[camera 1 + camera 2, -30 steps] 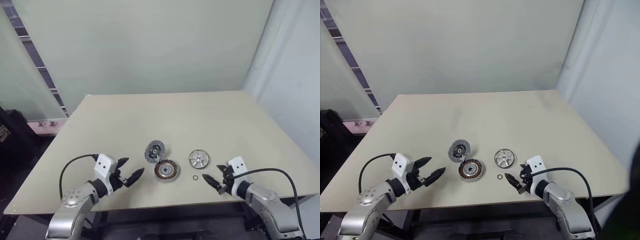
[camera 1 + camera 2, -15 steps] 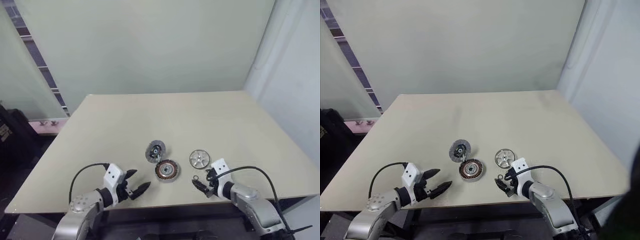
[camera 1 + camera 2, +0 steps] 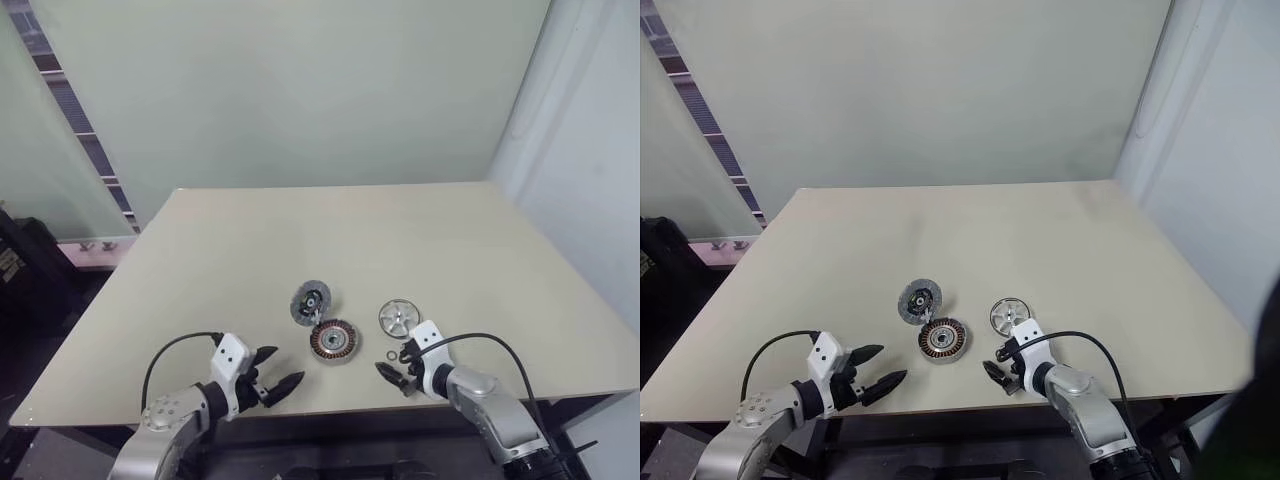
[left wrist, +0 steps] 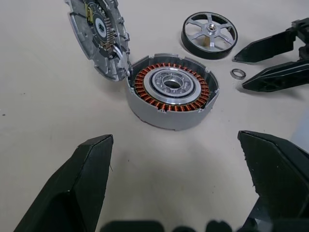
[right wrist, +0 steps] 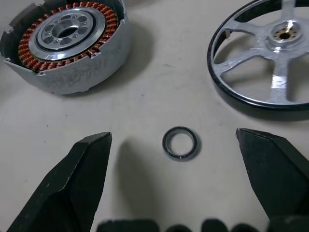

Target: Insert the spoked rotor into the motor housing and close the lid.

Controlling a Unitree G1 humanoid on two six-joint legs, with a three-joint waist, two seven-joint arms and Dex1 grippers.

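I will next grab the tiny ring by its thin band (image 3: 392, 360) with my right gripper. That gets the motor housing's middle (image 3: 333, 339) ready for the spoked rotor.
The motor housing (image 3: 334, 341), a round cup with copper windings, sits on the table near the front edge. The dark grey lid (image 3: 311, 301) stands tilted against its far left rim. The silver spoked rotor (image 3: 398, 318) lies flat to the housing's right, with a tiny ring (image 3: 391, 355) in front of it. My left gripper (image 3: 281, 368) is open and empty, left of the housing and pointing at it (image 4: 171, 89). My right gripper (image 3: 392, 362) is open and empty, low over the table. The ring (image 5: 180, 143) lies just ahead between its fingers.
The beige table (image 3: 250, 260) stretches far ahead of both grippers. A pale wall rises behind the table's far edge, and a white wall stands to the right. Black cables trail from both wrists.
My right gripper has moved left and down, closer to the ring and the housing. My left gripper has sunk and drawn back toward the front edge. Both stay open.
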